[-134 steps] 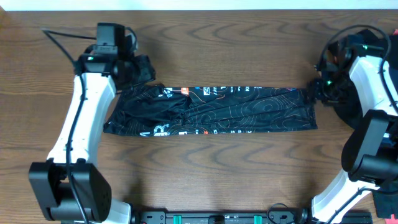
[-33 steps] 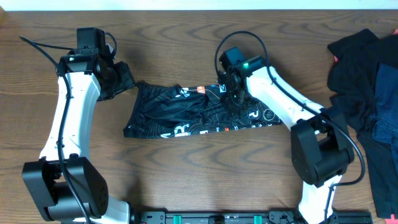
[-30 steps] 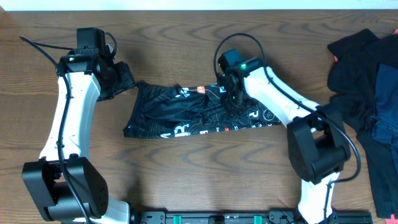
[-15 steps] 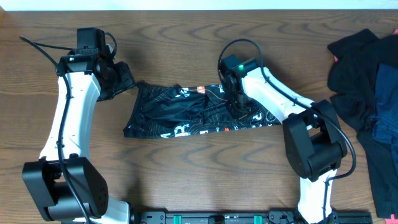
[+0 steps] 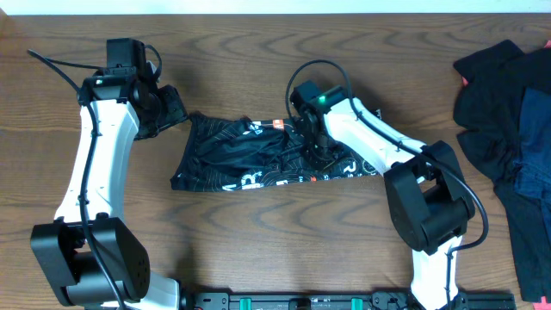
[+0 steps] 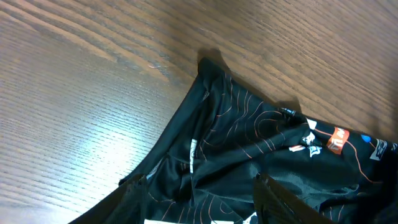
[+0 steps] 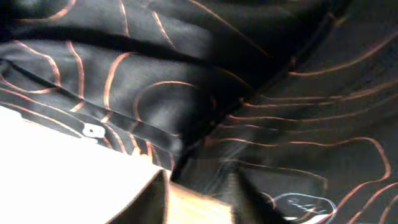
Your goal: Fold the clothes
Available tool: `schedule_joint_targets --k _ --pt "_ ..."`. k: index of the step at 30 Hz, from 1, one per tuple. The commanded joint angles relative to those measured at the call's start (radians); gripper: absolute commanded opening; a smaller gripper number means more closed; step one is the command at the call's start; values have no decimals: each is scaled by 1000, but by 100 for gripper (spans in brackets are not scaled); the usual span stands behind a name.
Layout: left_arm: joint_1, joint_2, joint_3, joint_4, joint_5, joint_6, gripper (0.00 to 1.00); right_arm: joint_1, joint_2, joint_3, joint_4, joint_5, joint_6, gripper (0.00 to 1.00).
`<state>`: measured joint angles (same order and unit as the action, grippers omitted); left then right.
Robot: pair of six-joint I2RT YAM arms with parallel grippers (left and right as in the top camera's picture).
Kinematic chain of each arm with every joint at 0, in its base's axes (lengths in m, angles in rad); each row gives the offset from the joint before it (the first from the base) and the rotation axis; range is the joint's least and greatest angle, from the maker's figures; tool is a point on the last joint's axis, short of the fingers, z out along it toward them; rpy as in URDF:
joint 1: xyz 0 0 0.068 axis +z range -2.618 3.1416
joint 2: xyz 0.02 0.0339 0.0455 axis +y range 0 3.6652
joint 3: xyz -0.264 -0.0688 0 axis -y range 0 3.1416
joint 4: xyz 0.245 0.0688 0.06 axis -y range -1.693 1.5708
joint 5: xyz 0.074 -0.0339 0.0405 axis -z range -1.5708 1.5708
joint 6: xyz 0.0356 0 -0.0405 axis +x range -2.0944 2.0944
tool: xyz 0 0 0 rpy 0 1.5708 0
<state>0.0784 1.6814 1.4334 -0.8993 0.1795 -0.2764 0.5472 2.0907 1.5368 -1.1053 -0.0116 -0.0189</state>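
Next, my left gripper should grab the black garment at its outer end (image 5: 187,162), opposite the garment's doubled layer (image 5: 346,164), to fold that end inward.
A black garment (image 5: 232,155) with orange contour lines and white lettering lies lengthwise mid-table, its right part doubled over to the left. My right gripper (image 5: 315,148) is down on the doubled layer at the garment's middle. In the right wrist view the gripper (image 7: 199,199) is blurred, with its fingers close together on the fabric (image 7: 280,93). My left gripper (image 5: 172,108) hovers at the garment's upper left corner. In the left wrist view its fingers (image 6: 205,199) are spread apart over the cloth (image 6: 249,137), holding nothing.
A pile of black and navy clothes (image 5: 504,103) lies at the table's right edge. The wooden table (image 5: 258,241) shows in front of the garment. Cables loop above both wrists.
Since 4.5 s ago my right gripper carried the garment's right end leftward, shortening it by roughly a quarter. In the last second it shifted slightly down and left. Before that, the left arm moved a little left.
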Motion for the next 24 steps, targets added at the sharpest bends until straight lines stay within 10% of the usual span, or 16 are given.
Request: schedule_joint_targets --k 1,24 --pt "4 5 -10 -5 -8 14 62 5 -4 12 5 27 13 40" --pt "3 344 -37 6 211 331 80 -210 -142 85 27 134 167 67"
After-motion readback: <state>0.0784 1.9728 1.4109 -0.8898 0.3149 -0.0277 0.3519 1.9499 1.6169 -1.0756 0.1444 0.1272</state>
